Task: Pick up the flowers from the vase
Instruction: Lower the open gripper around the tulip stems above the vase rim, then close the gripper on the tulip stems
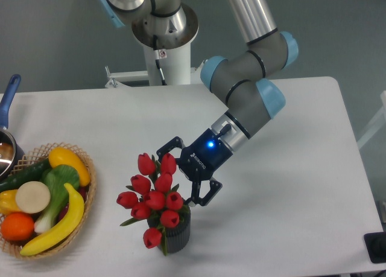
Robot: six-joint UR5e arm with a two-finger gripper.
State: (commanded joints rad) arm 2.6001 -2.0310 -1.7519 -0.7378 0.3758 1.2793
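Note:
Next, my gripper grabs the stems of the flowers (154, 197) to lift them out of the dark vase (178, 233).
The flowers (154, 197), a tight bunch of red tulip buds with small green leaves, stand in the vase (175, 239), a small dark ribbed cylinder near the table's front edge. My gripper (181, 176) comes in from the upper right and is open. One finger (165, 149) sits just above the top buds. The other finger (201, 197) lies beside the right-hand buds, close above the vase's mouth. The bunch's upper right part lies between the jaws. The stems are hidden behind buds and leaves.
A woven wicker basket (90, 189) of fruit and vegetables stands at the left. A pot with a blue handle (8, 97) is at the far left edge. The arm's white base (167, 57) is at the back. A dark object (376, 247) sits at the bottom right corner.

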